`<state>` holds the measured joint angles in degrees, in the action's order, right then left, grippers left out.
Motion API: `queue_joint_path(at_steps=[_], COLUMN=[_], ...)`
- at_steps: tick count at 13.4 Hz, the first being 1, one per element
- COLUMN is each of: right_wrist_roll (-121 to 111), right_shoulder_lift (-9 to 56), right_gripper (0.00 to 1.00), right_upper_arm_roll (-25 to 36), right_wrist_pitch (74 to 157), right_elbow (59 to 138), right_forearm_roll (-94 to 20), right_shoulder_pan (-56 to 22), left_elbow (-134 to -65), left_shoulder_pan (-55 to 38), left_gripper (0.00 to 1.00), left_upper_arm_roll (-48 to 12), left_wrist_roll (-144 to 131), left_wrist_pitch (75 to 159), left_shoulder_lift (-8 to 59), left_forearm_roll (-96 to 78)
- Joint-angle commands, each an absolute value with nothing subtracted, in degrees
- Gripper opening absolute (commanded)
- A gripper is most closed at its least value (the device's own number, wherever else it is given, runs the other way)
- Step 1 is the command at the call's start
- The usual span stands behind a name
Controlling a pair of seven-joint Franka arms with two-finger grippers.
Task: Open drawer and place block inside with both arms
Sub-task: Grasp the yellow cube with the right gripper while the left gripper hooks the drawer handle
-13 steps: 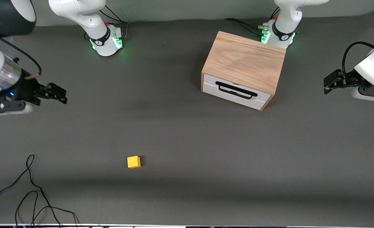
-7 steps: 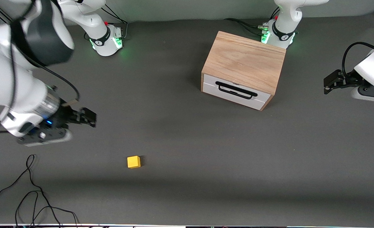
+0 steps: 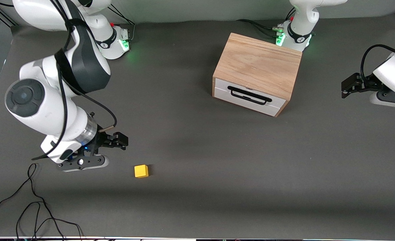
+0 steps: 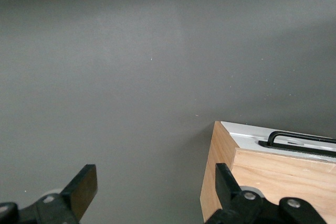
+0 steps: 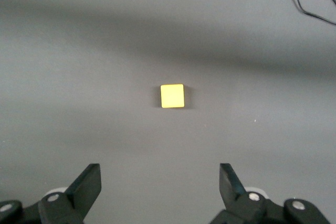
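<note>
The yellow block needs to go inside the drawer [image 3: 247, 97], so my right gripper should grab the block by its two opposite sides next.
The small yellow block [image 3: 141, 171] lies on the dark table near the front camera. It also shows in the right wrist view [image 5: 172, 96], ahead of the open fingers. My right gripper [image 3: 120, 140] is open and empty, above the table close beside the block. The light-oak cabinet [image 3: 259, 63] stands near the left arm's base. Its white drawer [image 3: 247, 97] with the black bar handle [image 3: 250, 95] is shut. The cabinet also shows in the left wrist view [image 4: 273, 182]. My left gripper [image 3: 348, 85] is open and empty, waiting at the left arm's end of the table beside the cabinet.
Loose black cables [image 3: 33, 204] lie at the table's near corner at the right arm's end. The two green-lit arm bases [image 3: 117, 42] stand along the table's edge farthest from the front camera.
My right arm has swung across and down from the table's end toward the yellow block, its gripper staying open. The left arm, cabinet and block have not moved.
</note>
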<state>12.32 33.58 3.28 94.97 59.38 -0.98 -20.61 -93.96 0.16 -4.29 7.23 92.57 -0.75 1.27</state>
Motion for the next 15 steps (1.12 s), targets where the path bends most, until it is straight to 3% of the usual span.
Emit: queue_joint_path(at_steps=[1,4,7,13,15], right_wrist_roll=[12.83,13.62,13.54,13.54,13.54], right_shoulder_lift=[36.30,37.69,41.73,47.63,47.90], right_gripper=[1.00,1.00,1.00,1.00,1.00], right_upper_arm_roll=[3.52,3.52,3.60,3.60,3.60], right_wrist_pitch=[100.78,109.40,114.15,120.05,126.61], right_elbow=[61.77,67.75,67.94,68.46,73.62], right_forearm_roll=[-1.84,-1.93,-1.85,-1.76,-1.84], right_shoulder_pan=[-20.48,-20.56,-20.65,-20.39,-20.39], left_elbow=[-94.57,-94.66,-95.01,-95.19,-95.18], left_shoulder_pan=[0.00,-0.35,-2.53,-16.76,-21.42], left_gripper=[1.00,1.00,1.00,1.00,1.00], left_upper_arm_roll=[-4.22,-4.31,-4.48,-4.48,-4.48], left_wrist_roll=[7.21,5.81,-6.89,-42.46,-53.48], left_wrist_pitch=[90.80,88.60,87.72,87.97,88.94], left_shoulder_lift=[-0.18,0.00,0.61,7.10,10.88], left_forearm_roll=[2.11,1.41,-0.34,-0.53,-0.53])
